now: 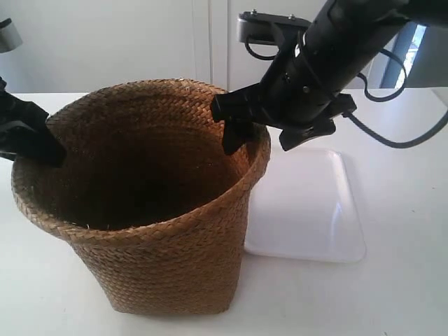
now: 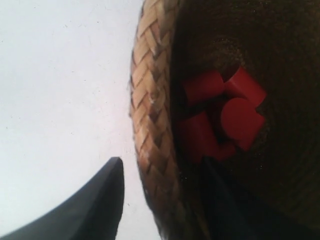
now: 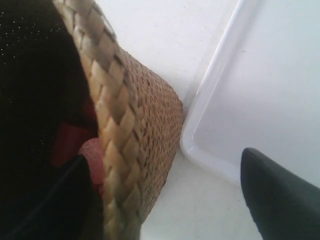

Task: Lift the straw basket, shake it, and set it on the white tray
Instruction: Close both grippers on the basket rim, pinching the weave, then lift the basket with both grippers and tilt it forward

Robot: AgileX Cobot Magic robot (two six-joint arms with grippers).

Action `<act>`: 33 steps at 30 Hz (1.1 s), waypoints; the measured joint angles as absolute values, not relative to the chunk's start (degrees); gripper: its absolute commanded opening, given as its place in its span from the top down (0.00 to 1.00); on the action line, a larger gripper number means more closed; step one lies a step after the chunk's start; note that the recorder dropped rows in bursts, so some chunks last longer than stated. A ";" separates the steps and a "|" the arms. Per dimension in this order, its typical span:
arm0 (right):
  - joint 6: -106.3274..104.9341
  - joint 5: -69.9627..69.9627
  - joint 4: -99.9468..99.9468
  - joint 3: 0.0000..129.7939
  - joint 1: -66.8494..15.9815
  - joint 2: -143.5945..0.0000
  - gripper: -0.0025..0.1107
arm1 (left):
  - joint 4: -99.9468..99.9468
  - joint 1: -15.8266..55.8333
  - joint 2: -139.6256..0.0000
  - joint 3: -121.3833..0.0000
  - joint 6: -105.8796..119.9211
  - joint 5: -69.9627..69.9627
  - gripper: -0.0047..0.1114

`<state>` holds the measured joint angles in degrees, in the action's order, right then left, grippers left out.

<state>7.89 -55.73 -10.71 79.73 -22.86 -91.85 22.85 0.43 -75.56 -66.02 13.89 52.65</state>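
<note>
The basket's braided rim is between my left fingers, so I should close them.
The straw basket (image 1: pixel 161 238) stands upright on the white table, its base just beside the white tray (image 1: pixel 308 203). Several red cylinders (image 2: pixel 225 110) lie on its dark floor. My right gripper (image 3: pixel 164 157) is open astride the rim (image 3: pixel 125 125) on the tray side, with one finger inside and the other well outside over the tray (image 3: pixel 265 90). At the opposite side my left gripper (image 2: pixel 161 165) is open astride the rim (image 2: pixel 150 100), and a gap shows between the outer finger (image 2: pixel 107 190) and the straw. In the exterior view both show, right (image 1: pixel 266 136) and left (image 1: pixel 35 140).
The right arm (image 1: pixel 336 49) and its cables hang over the back of the tray. White table (image 1: pixel 406 280) surrounds basket and tray. A white wall stands behind.
</note>
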 measured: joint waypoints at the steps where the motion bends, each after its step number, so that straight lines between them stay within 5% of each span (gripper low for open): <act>1: 7.89 -55.73 -10.97 79.73 -22.86 -91.85 0.53 | 22.85 0.43 -75.56 -66.02 13.89 52.56 0.55; 5: 7.89 -56.56 -12.45 79.73 -22.86 -92.36 0.98 | 23.19 0.53 -75.56 -66.02 13.89 52.56 0.92; 19: 8.39 -56.19 -6.69 78.71 -29.90 -86.67 0.98 | 22.95 0.53 -68.67 -65.83 12.68 52.35 0.96; 33: 9.43 -34.56 -3.43 64.46 -31.97 -77.20 0.98 | 25.90 0.53 -56.46 -56.60 15.78 39.77 0.96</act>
